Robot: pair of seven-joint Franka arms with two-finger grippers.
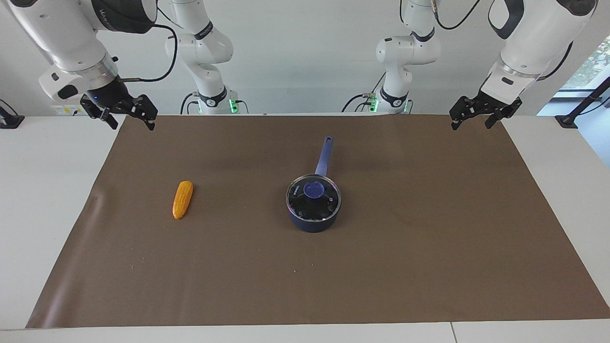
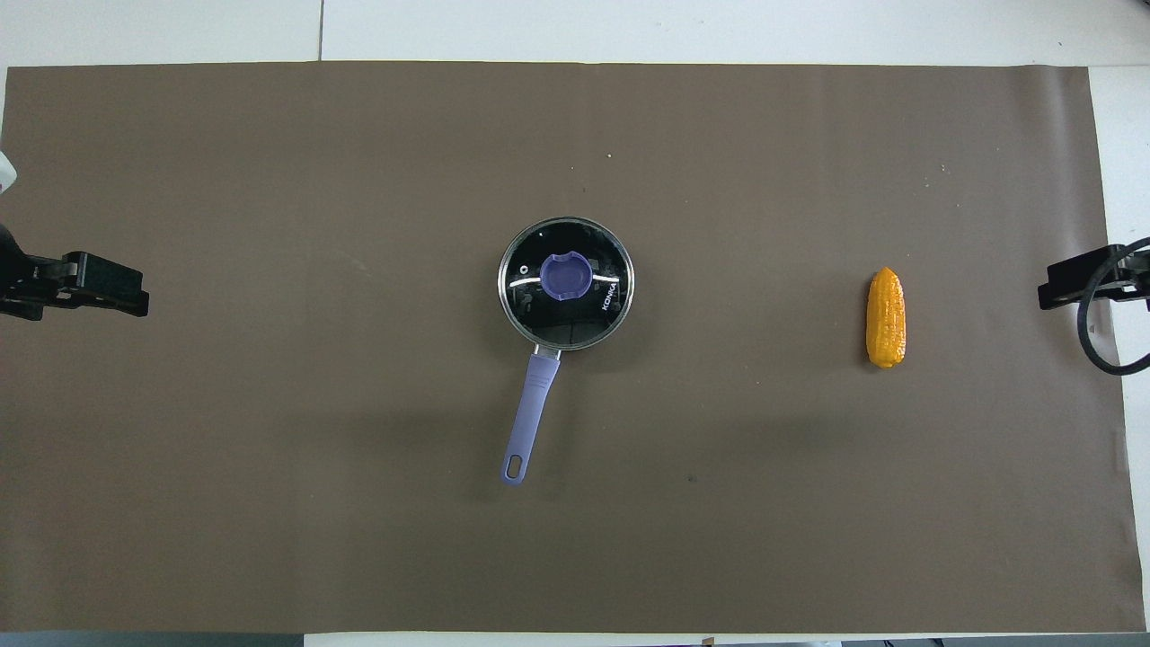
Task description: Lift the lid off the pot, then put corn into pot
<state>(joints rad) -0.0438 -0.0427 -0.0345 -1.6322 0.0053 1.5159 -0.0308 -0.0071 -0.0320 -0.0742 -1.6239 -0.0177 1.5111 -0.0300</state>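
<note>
The glass lid spreads wide and flat, so the left gripper will next take hold of the lid by its raised blue knob to lift it.
The dark blue pot stands in the middle of the brown mat, its lighter blue handle pointing toward the robots. The glass lid with a blue knob sits on the pot and closes it. The yellow-orange corn lies on the mat toward the right arm's end, apart from the pot; it also shows in the overhead view. My right gripper is open and empty, raised over its end of the mat. My left gripper is open and empty, raised over the other end.
The brown mat covers most of the white table. A few small crumbs lie on the mat on the side away from the robots. The right gripper's cable loop hangs at the mat's edge.
</note>
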